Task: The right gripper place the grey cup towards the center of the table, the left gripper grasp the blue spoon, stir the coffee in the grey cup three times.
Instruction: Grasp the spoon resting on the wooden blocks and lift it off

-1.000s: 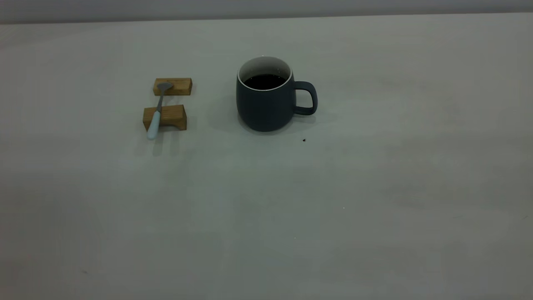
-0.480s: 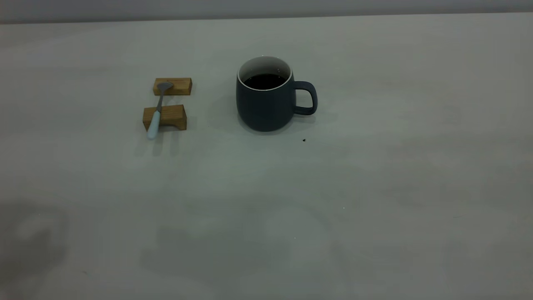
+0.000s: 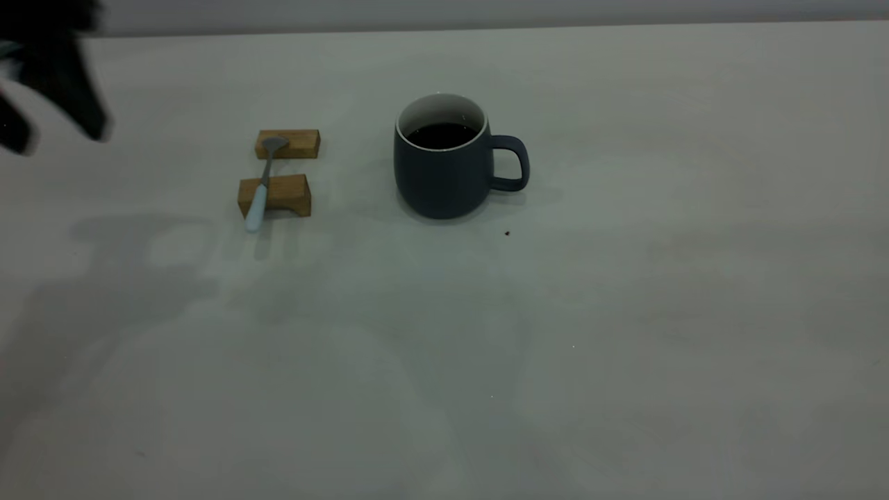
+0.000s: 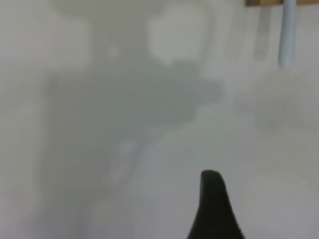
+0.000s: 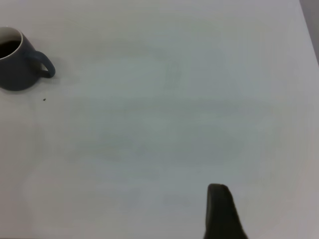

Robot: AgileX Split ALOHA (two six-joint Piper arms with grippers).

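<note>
The robot's left gripper will next grab the blue spoon by its pale blue handle (image 3: 256, 208), so the spoon's metal bowl stays free to stir the coffee (image 3: 441, 135).
The grey cup (image 3: 444, 177) stands upright near the middle of the table (image 3: 625, 312), handle to the right, with dark coffee (image 3: 441, 135) inside. The blue spoon (image 3: 262, 184) lies across two wooden blocks, bowl on the far one, pale handle sticking out toward the front. My left gripper (image 3: 54, 132) hangs open at the far left, well away from the spoon and holding nothing. In the left wrist view one fingertip (image 4: 213, 191) shows, with the spoon's handle (image 4: 287, 35) far off. My right gripper (image 5: 219, 211) shows only a dark tip, far from the cup (image 5: 17, 69).
The two wooden blocks (image 3: 287, 144) (image 3: 275, 195) sit left of the cup, one behind the other. A tiny dark speck (image 3: 507, 233) lies just in front of the cup's handle. The arm's shadow falls on the table at the front left.
My left gripper has come into the exterior view at the upper left, and its shadow has shifted across the table. Cup, spoon and blocks have not moved.
</note>
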